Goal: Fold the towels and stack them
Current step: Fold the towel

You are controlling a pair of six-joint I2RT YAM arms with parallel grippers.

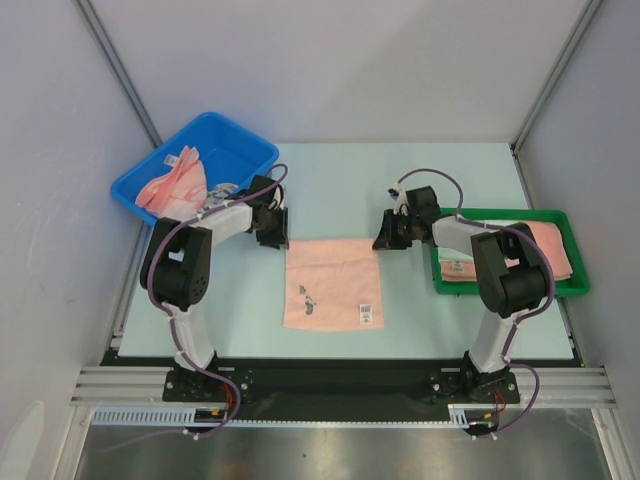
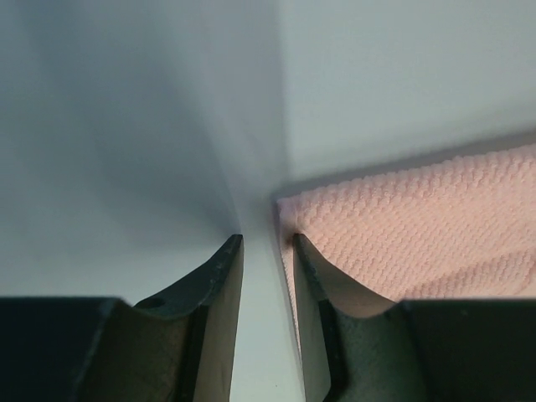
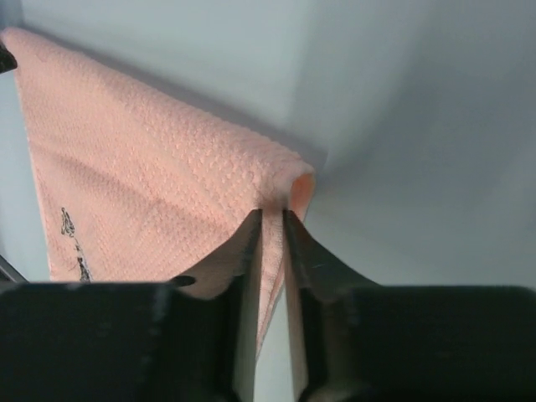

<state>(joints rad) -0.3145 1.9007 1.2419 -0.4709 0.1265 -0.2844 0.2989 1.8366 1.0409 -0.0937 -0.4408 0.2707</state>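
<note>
My left gripper pinches the towel's free far corner (image 1: 290,244) (image 2: 291,219) next, so that both far corners fold together over the towel's front edge.
A salmon-pink towel (image 1: 332,283) lies flat on the table between the arms, with a small dark print and a label near its front edge. My left gripper (image 1: 275,238) is at its far left corner. In the left wrist view the gripper (image 2: 266,239) is open, bare table shows between the fingers, and the towel corner (image 2: 419,226) lies against the right finger. My right gripper (image 1: 385,240) is at the far right corner. In the right wrist view it (image 3: 272,213) is shut on the bunched corner of the towel (image 3: 151,159).
A blue bin (image 1: 245,135) at the back left holds crumpled pink towels (image 1: 175,180) and a bit of patterned cloth. A green tray (image 1: 500,215) on the right holds folded pink towels (image 1: 545,250). White walls stand on three sides.
</note>
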